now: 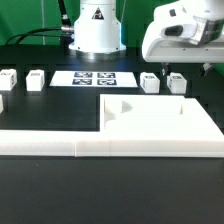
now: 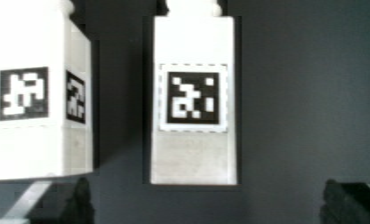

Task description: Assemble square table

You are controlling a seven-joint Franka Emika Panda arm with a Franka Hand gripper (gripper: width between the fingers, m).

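Observation:
My gripper's fingers are above the tagged leg [image 1: 176,84], so it isn't time to close yet. My gripper should go down first, then close on the leg.
The square table's white slab [image 1: 165,125] lies flat right of centre in the exterior view, behind the long low wall. Two white tagged legs [image 1: 150,80] [image 1: 177,80] lie flat just beyond it, and my gripper [image 1: 170,66] hangs right above them, open and holding nothing. In the wrist view one leg [image 2: 196,100] lies between the spread fingers [image 2: 356,202], its tag facing the camera, while the other leg [image 2: 36,100] sits off to the side near the other finger. My gripper [image 2: 203,204] touches neither leg.
More tagged legs [image 1: 35,78] [image 1: 8,78] lie flat at the exterior view's left. The marker board [image 1: 93,76] lies in front of the robot base [image 1: 95,30]. A long low white wall [image 1: 100,146] runs across the front.

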